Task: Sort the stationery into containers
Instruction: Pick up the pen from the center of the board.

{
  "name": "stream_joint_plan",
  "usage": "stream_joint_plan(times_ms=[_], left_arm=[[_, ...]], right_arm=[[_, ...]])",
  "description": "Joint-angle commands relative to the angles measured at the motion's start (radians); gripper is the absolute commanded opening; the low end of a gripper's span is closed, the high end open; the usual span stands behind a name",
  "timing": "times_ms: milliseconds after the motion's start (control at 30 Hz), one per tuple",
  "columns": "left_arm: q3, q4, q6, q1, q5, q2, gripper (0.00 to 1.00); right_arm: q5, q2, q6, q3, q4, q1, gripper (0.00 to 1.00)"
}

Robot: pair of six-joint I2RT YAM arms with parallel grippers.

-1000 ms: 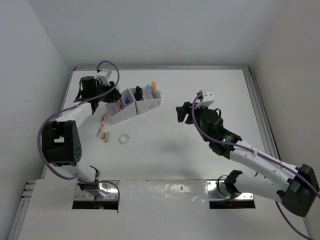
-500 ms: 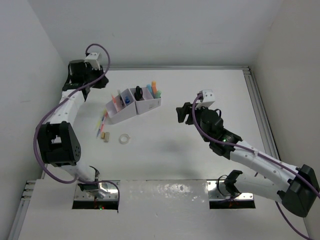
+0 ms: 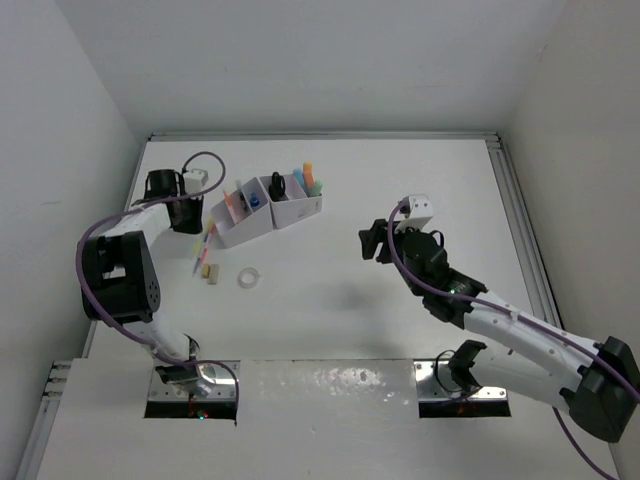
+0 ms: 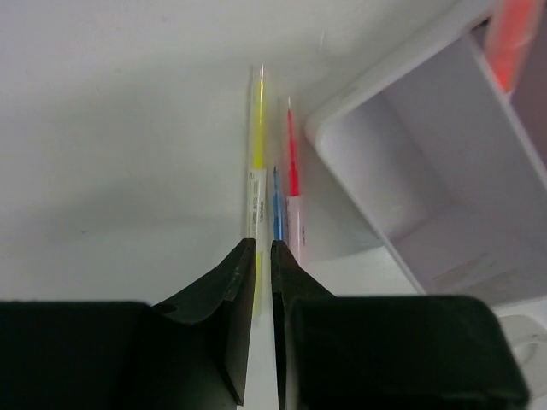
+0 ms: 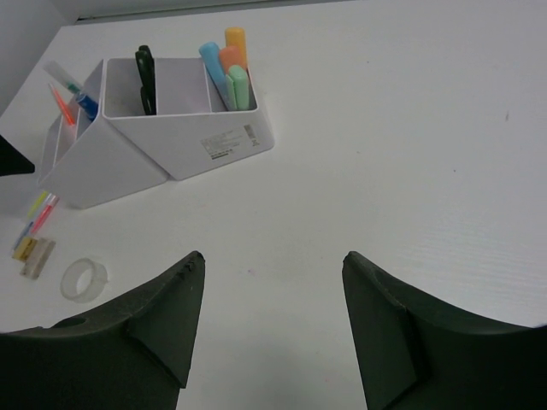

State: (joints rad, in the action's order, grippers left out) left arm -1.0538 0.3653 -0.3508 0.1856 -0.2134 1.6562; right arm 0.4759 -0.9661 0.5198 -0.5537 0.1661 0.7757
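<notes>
The left gripper grabs the yellow pen by its labelled middle next, which leaves both ends free to slip into the organiser.
The containers, a pale organiser, hold black scissors, pastel highlighters, a blue-capped bottle and an orange pen. Yellow, blue and pink pens lie on the table against its left wall. My left gripper is low over the yellow pen, shut to a thin slit, and nothing shows clamped. A clear tape ring lies nearer. My right gripper hangs open mid-table.
Two small beige pieces lie beside the pens' near ends. The left table rail runs close behind my left arm. A raised rail borders the right side.
My left arm left the organiser's top, swung out to the far left, then came down beside the organiser's left wall while its jaws narrowed. My right arm shifted slightly nearer.
</notes>
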Motion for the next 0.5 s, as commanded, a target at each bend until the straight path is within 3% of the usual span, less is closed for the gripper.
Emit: stream_joint_plan(times_ms=[0, 467], left_arm=[[0.023, -0.066, -0.057, 0.015, 0.046, 0.013, 0.12], [0.026, -0.083, -0.047, 0.018, 0.082, 0.155, 0.13]], right_arm=[[0.044, 0.038, 0.016, 0.020, 0.023, 0.007, 0.65], [0.081, 0.060, 0.016, 0.052, 0.024, 0.005, 0.66]])
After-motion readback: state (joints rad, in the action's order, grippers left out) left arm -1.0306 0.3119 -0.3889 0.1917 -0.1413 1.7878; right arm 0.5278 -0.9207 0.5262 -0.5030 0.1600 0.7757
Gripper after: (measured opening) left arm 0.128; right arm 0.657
